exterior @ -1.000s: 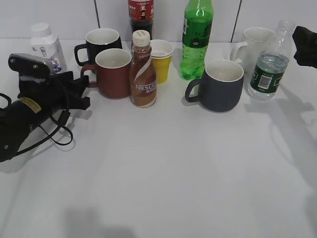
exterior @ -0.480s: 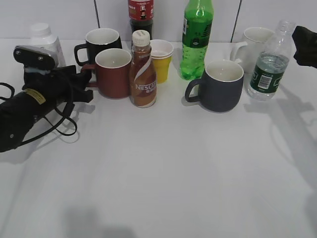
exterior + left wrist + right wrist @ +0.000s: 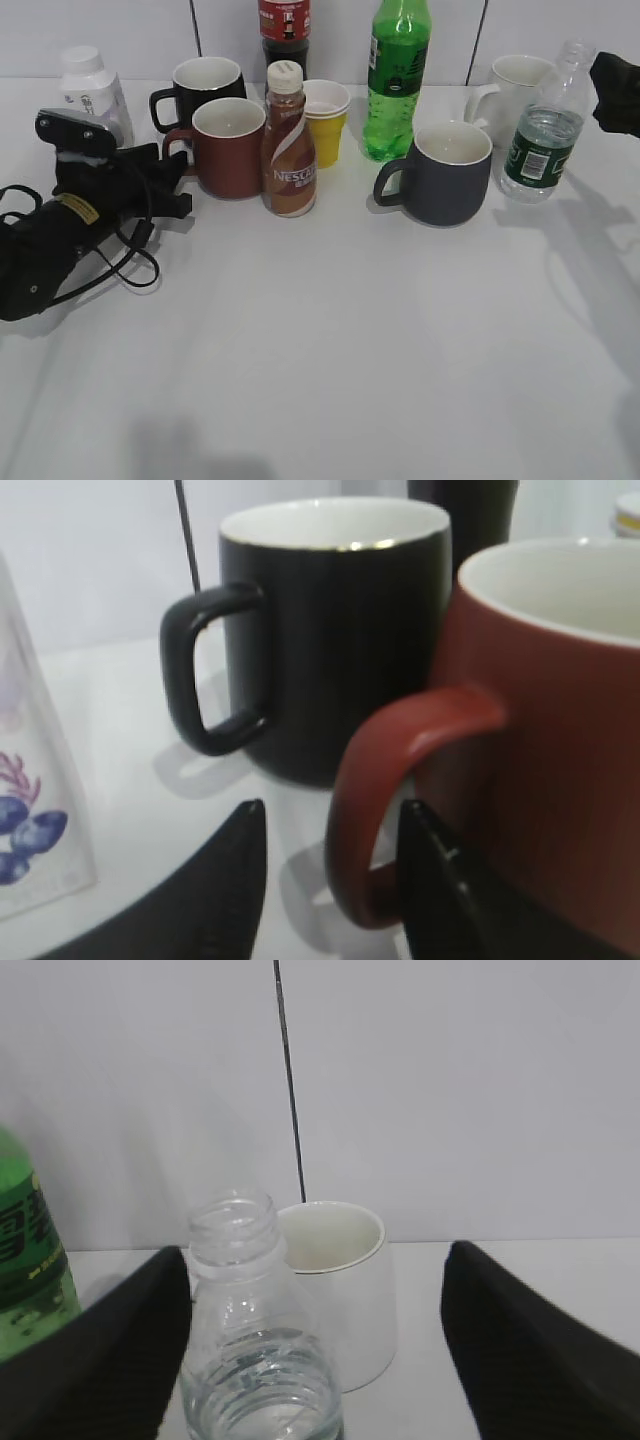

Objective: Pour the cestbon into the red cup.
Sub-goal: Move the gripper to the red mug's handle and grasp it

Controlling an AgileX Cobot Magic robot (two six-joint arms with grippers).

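Observation:
The red cup [image 3: 228, 150] needs to be held for pouring, so my left gripper should grab its loop handle [image 3: 176, 150] next.
The red cup [image 3: 228, 150] stands upright at the back left, handle to the left. My left gripper [image 3: 165, 180] is open at that handle. In the left wrist view the two fingers [image 3: 332, 815] straddle the loop handle of the red cup [image 3: 560, 730]; the left finger is clear of it. The cestbon [image 3: 540, 140], uncapped and part full, stands at the far right. My right gripper [image 3: 615, 90] is to the right of and above it. In the right wrist view its jaws [image 3: 315, 1252] are clear of the cestbon's neck [image 3: 240, 1260], not touching.
A black mug [image 3: 205, 85] stands just behind the red cup. A Nescafe bottle [image 3: 288, 140], yellow cup [image 3: 326, 120], green soda bottle [image 3: 398, 80], navy-grey mug [image 3: 450, 175] and white mug [image 3: 515, 85] fill the back row. A white bottle [image 3: 90, 90] is far left.
My left gripper has moved right and back, bringing its open fingers up to the red cup's handle. The right gripper and the cestbon have not moved.

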